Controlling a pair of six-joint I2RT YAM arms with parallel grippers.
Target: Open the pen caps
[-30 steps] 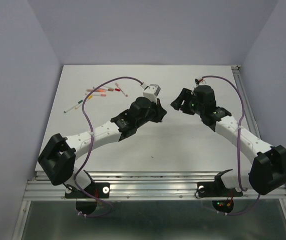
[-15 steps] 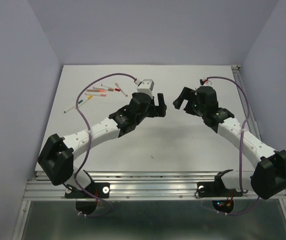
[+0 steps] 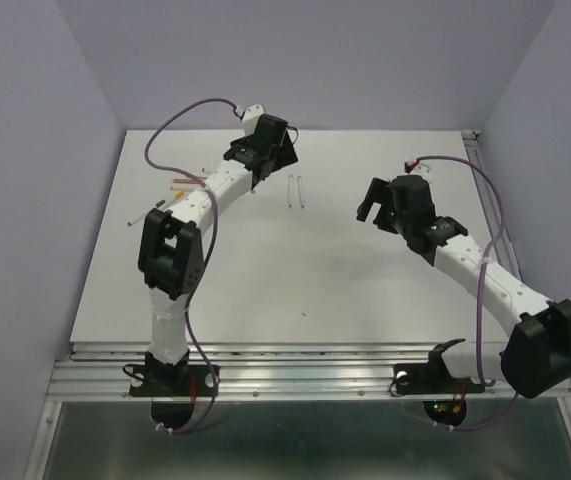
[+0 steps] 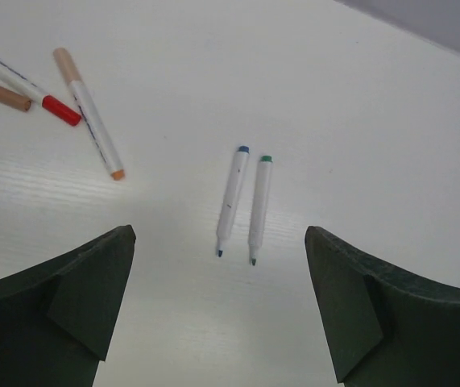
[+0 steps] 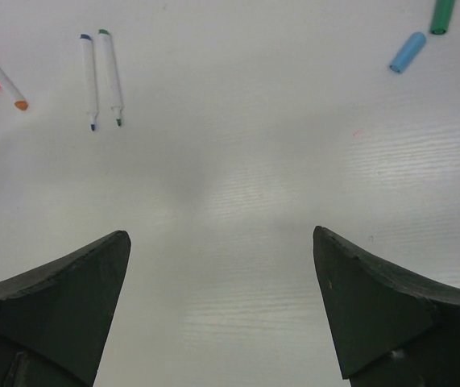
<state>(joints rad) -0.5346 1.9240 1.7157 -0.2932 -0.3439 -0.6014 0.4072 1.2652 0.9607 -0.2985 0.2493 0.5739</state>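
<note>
My left gripper grabs the peach-capped pen's white body near the pen's end opposite the cap next, leaving the cap free for my right gripper to open.
Two uncapped white pens, a blue-tipped one (image 4: 231, 201) and a green-tipped one (image 4: 259, 205), lie side by side on the table (image 3: 295, 280), also seen from above (image 3: 298, 190). A loose blue cap (image 5: 408, 52) and a green cap (image 5: 442, 14) lie apart from them. Capped pens lie at the far left, one with a peach cap (image 4: 89, 113) and one with a red cap (image 4: 60, 110). My left gripper (image 4: 220, 242) hovers open and empty, a little short of the two pens. My right gripper (image 5: 221, 234) is open and empty over bare table.
More pens lie in a loose cluster (image 3: 180, 185) at the back left. A metal rail (image 3: 315, 365) runs along the near edge and grey walls close in the table on three sides. Purple cables loop off both wrists.
The left arm has swung from the table's middle to the back left, uncovering the two uncapped pens. Both grippers have opened. The right gripper has barely shifted.
</note>
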